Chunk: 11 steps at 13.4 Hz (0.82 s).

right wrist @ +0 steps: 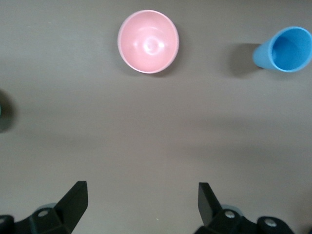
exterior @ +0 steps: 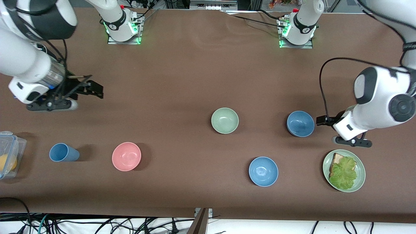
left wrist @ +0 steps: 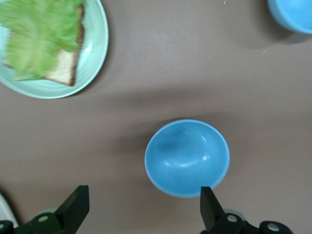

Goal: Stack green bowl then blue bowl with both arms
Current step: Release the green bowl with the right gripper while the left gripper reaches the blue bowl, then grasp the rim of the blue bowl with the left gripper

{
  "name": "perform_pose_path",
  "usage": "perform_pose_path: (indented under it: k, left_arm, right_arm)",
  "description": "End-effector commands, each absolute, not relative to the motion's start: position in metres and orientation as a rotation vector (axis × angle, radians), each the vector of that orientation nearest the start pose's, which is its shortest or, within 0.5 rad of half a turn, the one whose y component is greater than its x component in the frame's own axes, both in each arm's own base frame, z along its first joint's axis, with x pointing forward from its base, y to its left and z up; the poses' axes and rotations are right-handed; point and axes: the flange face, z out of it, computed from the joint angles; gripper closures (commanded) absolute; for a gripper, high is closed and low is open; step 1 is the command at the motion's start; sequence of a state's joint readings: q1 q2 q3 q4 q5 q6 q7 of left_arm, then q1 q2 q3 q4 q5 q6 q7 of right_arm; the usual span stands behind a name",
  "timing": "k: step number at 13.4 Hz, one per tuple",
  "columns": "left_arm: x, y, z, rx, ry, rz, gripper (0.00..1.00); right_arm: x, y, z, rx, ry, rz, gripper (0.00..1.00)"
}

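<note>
Next, my left gripper grabs the first blue bowl by its rim (exterior: 313,123) to stack it into the green bowl (exterior: 225,120).
The green bowl (exterior: 225,120) sits upright near the table's middle. One blue bowl (exterior: 300,123) stands beside it toward the left arm's end, and it also shows in the left wrist view (left wrist: 187,157). The second blue bowl (exterior: 263,171) lies nearer the front camera and shows as an edge in the left wrist view (left wrist: 292,12). My left gripper (exterior: 322,120) (left wrist: 142,202) is open and empty, in the air just beside the first blue bowl. My right gripper (exterior: 96,90) (right wrist: 141,200) is open and empty over bare table at the right arm's end.
A pink bowl (exterior: 126,156) (right wrist: 148,41) and a blue cup (exterior: 63,152) (right wrist: 285,49) stand toward the right arm's end. A clear container (exterior: 8,156) sits at that table edge. A green plate (exterior: 359,162) (left wrist: 95,53) with bread and lettuce lies near the left gripper.
</note>
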State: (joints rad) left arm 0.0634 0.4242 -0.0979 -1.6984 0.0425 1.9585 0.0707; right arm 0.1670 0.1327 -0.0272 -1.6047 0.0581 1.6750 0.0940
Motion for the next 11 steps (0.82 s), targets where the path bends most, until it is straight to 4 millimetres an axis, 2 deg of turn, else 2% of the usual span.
perform_pose_path:
  k: [1,3,4,5,6,7,8,10,11]
  left_arm:
    - [0.613,-0.022,0.270,-3.134,0.256,0.220,0.00]
    - [0.605,-0.028,0.233,-3.129,0.300,0.192,0.01]
    - [0.607,-0.028,0.222,-3.130,0.309,0.204,0.14]
    - [0.613,-0.029,0.218,-3.129,0.353,0.185,0.34]
    - [0.612,-0.026,0.202,-3.129,0.396,0.206,0.35]
    - [0.609,-0.018,0.191,-3.128,0.429,0.232,0.48]
    - [0.611,-0.013,0.190,-3.120,0.507,0.229,0.54]
    - [0.615,-0.009,0.195,-3.108,0.568,0.210,0.93]
    - [0.618,-0.008,0.200,-3.105,0.584,0.193,1.00]
  right_arm:
    - [0.564,0.064,0.540,-3.100,-0.051,0.127,0.00]
    - [0.568,0.053,0.538,-3.096,-0.082,0.127,0.00]
    - [0.570,0.053,0.538,-3.096,-0.099,0.125,0.00]
    - [0.572,0.052,0.539,-3.099,-0.102,0.120,0.00]
    - [0.573,0.053,0.542,-3.098,-0.117,0.105,0.00]
    - [0.577,0.055,0.547,-3.101,-0.147,0.086,0.00]
    - [0.585,0.058,0.548,-3.103,-0.138,0.076,0.00]
    - [0.598,0.059,0.552,-3.096,-0.142,0.048,0.00]
    - [0.603,0.059,0.556,-3.095,-0.144,0.032,0.00]
